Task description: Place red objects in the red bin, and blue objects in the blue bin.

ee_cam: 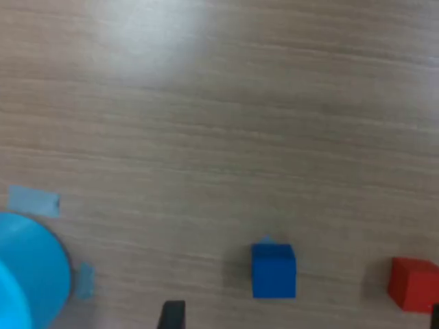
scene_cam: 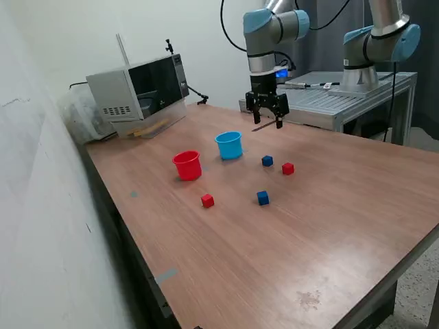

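Note:
The gripper grabs the dark blue cube by two opposite sides next. Then it sorts the cube into the blue bin (scene_cam: 229, 145).
The red bin (scene_cam: 187, 165) and the light blue bin (scene_cam: 229, 145) stand upright on the wooden table (scene_cam: 329, 226). Two dark blue cubes (scene_cam: 267, 161) (scene_cam: 263, 198) and two red cubes (scene_cam: 287, 168) (scene_cam: 207, 200) lie loose on the table near them. My gripper (scene_cam: 267, 124) hangs open and empty above the table, behind the bins and cubes. In the wrist view I see the blue bin's rim (ee_cam: 27, 274), one blue cube (ee_cam: 273, 271) and one red cube (ee_cam: 413, 284); two dark fingertips show at the frame's edge.
A microwave (scene_cam: 140, 89) stands at the table's back on the exterior view's left. A second arm (scene_cam: 374, 41) stands on a metal bench (scene_cam: 343, 99) behind the table. Small blue tape marks (ee_cam: 33, 200) lie beside the blue bin.

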Controlling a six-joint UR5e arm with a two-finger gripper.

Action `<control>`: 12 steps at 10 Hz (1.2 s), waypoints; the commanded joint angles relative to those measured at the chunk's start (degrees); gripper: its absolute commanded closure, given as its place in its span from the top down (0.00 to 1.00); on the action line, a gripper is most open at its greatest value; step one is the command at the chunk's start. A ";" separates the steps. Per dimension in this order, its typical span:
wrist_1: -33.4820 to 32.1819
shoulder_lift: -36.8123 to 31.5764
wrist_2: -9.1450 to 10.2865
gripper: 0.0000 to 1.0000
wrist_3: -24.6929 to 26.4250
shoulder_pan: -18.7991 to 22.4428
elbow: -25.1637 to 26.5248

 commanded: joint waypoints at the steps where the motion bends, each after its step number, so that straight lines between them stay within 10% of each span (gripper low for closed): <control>1: -1.46 2.00 1.62 1.00 -0.69 0.15 0.13; 12: -7.87 11.24 1.79 1.00 -0.69 0.59 -0.31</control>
